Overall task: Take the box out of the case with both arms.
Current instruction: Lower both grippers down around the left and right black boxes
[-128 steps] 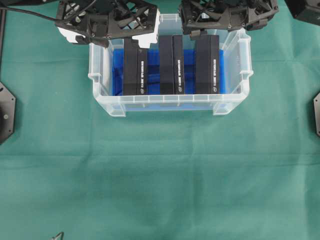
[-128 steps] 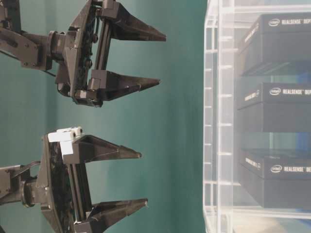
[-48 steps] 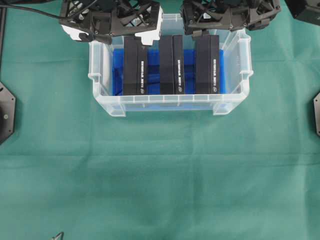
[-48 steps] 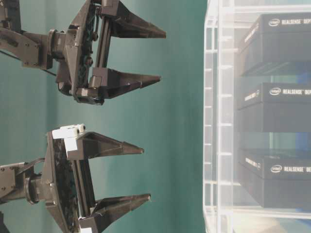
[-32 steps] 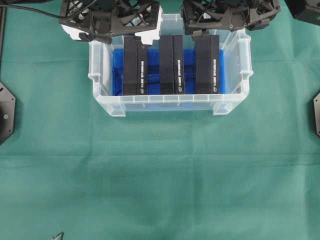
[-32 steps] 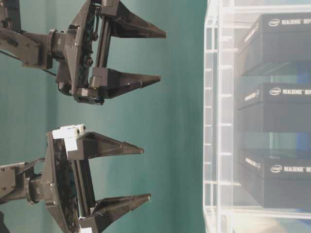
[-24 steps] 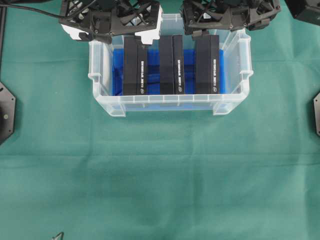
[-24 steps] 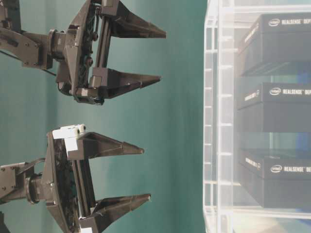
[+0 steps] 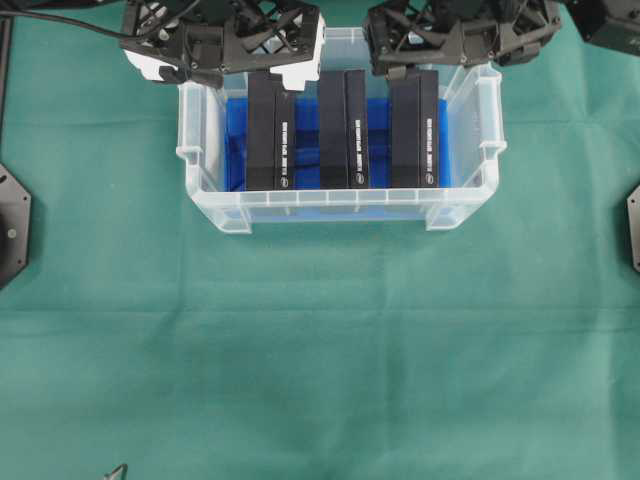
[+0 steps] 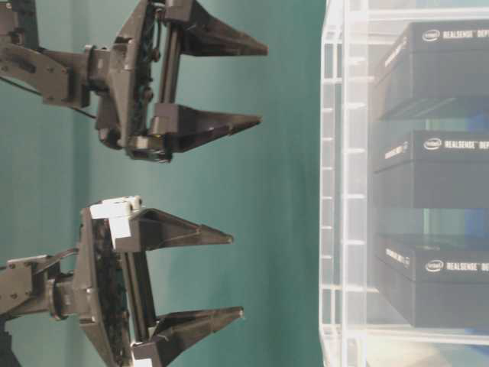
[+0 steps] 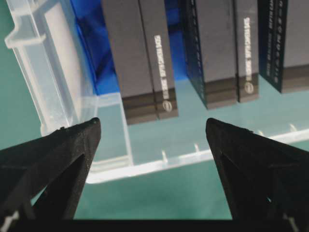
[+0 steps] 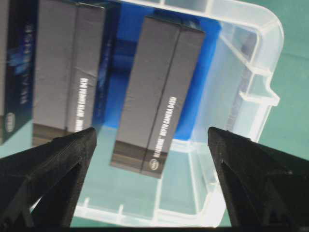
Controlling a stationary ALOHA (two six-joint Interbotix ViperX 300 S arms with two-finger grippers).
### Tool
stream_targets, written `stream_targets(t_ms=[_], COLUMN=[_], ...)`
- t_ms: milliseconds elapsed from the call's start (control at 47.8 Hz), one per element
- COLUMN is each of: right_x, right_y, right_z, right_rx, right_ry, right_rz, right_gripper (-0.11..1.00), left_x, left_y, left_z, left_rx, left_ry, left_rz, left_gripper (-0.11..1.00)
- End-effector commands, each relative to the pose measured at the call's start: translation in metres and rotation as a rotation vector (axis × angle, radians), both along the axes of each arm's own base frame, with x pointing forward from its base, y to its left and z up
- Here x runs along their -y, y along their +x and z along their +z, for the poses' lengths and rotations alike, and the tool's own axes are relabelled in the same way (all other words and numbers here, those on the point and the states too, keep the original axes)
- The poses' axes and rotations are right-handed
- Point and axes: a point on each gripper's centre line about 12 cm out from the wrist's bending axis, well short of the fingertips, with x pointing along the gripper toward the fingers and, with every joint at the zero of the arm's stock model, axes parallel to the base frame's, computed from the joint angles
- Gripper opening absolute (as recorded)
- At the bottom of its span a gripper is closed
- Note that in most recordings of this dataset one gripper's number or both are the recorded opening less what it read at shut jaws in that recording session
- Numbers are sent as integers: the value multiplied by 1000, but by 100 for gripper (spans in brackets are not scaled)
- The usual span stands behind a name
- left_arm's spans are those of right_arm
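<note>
My right gripper grabs the long sides next, since the black box (image 9: 414,130) (image 12: 157,94) is longer than the span of the open fingers yet narrow across.
The clear case (image 9: 340,210) stands on the green cloth with a blue liner (image 9: 305,130) on its bottom. Three black boxes stand side by side in it: left (image 9: 267,130), middle (image 9: 343,128), right (image 9: 414,128). My left gripper (image 9: 228,55), with white blocks, hovers over the case's back left corner, open and empty. Its fingers frame the left box (image 11: 140,58) in the wrist view. My right gripper (image 9: 452,55) hovers open over the back right, above the right box (image 12: 159,92). In the table-level view both grippers (image 10: 237,275) (image 10: 263,86) are apart from the case wall (image 10: 344,191).
Green cloth (image 9: 320,350) covers the table in front of the case. Black fixtures sit at the left edge (image 9: 12,225) and the right edge (image 9: 632,228). A black cable (image 9: 60,20) runs in at the top left.
Both grippers have shifted a little toward the case, still wide open. The case and the boxes have not moved.
</note>
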Motion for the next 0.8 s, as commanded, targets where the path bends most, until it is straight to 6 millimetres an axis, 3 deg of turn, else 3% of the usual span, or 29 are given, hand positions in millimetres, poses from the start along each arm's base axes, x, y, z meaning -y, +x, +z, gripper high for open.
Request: stream_targets(t_ms=[0, 775], right_x=[-1, 0], right_y=[0, 8], right_z=[5, -63], right_rx=[29, 13], right_ry=[-11, -4], right_rz=[2, 18], right_gripper=[95, 95], left_x=[-2, -4], left_y=[-1, -3], left_z=[5, -71], left_rx=[26, 13], left_ry=[18, 19], left_rz=[5, 21], left_gripper=[86, 86])
